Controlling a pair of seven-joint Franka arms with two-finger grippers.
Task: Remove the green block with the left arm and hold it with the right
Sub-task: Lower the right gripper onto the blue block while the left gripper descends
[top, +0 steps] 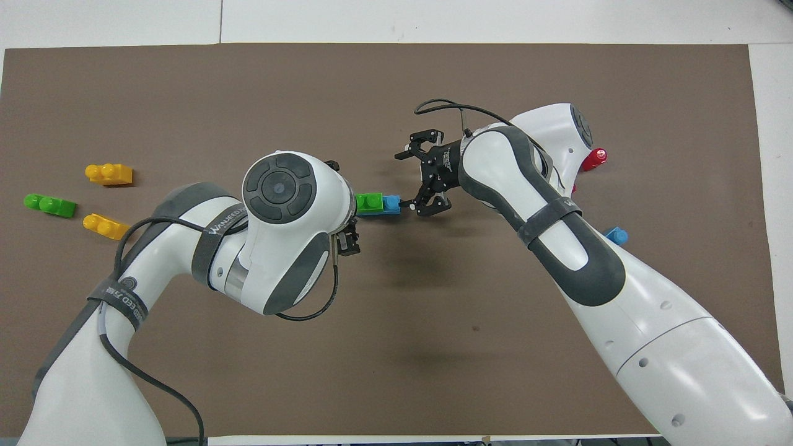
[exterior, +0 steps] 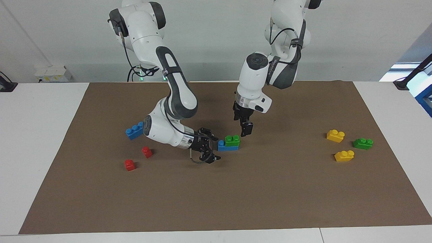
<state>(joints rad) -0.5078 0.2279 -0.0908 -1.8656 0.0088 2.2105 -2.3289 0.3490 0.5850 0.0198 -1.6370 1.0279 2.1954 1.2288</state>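
Note:
The blue three-stud brick has the green block (top: 370,202) covering the rest of it, so my right gripper should next grab its bare end (top: 392,204) to hold the brick.
The green block (exterior: 232,140) has two studs and sits on top of a blue brick (exterior: 222,146) in the middle of the brown mat; both also show in the overhead view, the green block (top: 370,202) and the blue brick (top: 391,204). My right gripper (exterior: 215,147) lies low and sideways over the mat, open, with its mouth at the bare end of the blue brick and not closed on it. My left gripper (exterior: 247,131) points down just beside the green block, toward the left arm's end, a little above the mat and apart from the block.
A darker green brick (exterior: 363,143) and two yellow bricks (exterior: 335,135) (exterior: 344,155) lie toward the left arm's end. Another blue brick (exterior: 134,131) and two small red pieces (exterior: 147,152) (exterior: 129,164) lie toward the right arm's end, close to the right arm.

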